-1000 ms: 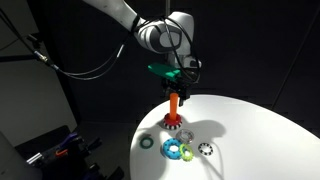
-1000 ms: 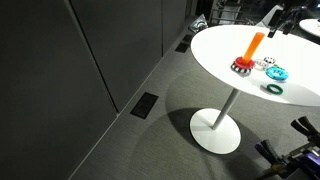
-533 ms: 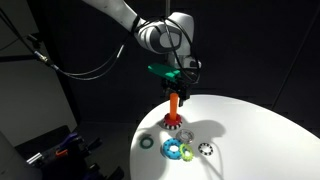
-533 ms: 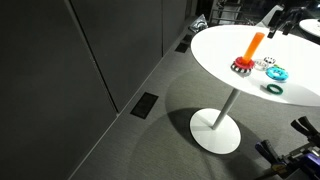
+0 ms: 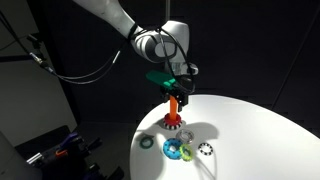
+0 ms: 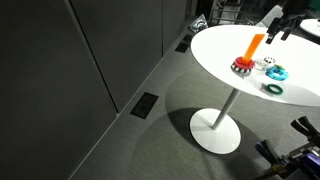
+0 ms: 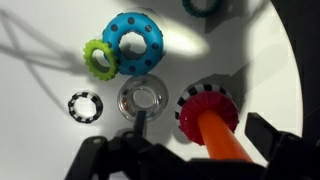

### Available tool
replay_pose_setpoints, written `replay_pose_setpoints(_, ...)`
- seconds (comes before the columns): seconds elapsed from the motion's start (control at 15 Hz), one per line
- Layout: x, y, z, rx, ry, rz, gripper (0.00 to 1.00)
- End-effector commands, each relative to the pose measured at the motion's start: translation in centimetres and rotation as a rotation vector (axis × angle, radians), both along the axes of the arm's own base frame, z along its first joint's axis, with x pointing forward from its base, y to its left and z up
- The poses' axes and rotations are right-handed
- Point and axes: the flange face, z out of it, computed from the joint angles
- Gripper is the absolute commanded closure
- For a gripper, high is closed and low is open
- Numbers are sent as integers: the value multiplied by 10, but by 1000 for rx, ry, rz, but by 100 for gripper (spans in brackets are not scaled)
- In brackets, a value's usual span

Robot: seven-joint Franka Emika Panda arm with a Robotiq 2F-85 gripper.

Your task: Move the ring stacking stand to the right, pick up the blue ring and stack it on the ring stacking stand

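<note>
Next, my gripper picks up the blue ring point(image 7: 135, 42) by one side of its rim, which leaves the ring's hole open to stack over the peg.
The ring stacking stand, an orange peg point(image 5: 175, 108) on a red toothed base point(image 7: 208, 108), stands upright on the white round table point(image 5: 250, 130); it also shows in an exterior view point(image 6: 251, 48). My gripper point(image 5: 177, 95) is open just above the peg's top. In the wrist view the gripper point(image 7: 200, 130) straddles the peg with both fingers apart from it. In an exterior view the gripper point(image 6: 278, 26) shows only partly. The blue ring point(image 7: 135, 42) lies flat beside the stand and shows in both exterior views point(image 5: 174, 150) point(image 6: 276, 73).
A lime-green ring point(image 7: 100, 58) touches the blue ring. A clear ring point(image 7: 143, 99) and a small black-and-white ring point(image 7: 85, 105) lie near the base. A dark green ring point(image 5: 147, 142) lies near the table's edge. The table's edge runs close by.
My gripper has come down a little toward the peg's top. The stand and the rings have not moved.
</note>
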Motion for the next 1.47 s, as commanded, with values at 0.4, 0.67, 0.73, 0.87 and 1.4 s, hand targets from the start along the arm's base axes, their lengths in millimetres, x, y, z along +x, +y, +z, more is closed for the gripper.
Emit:
replay_pose_setpoints(0.4, -43, -21, -49, -2, -6, -20, 0)
replay_pose_setpoints(0.67, -51, -30, -73, 2, 10, -35, 0)
replay_pose_setpoints(0.73, -50, -31, -80, 4, 14, -37, 0)
replay_pose_setpoints(0.87, -49, -32, -94, 9, 15, -31, 0)
replay_pose_setpoints(1.4, -52, -25, -139, 9, 35, -3, 0)
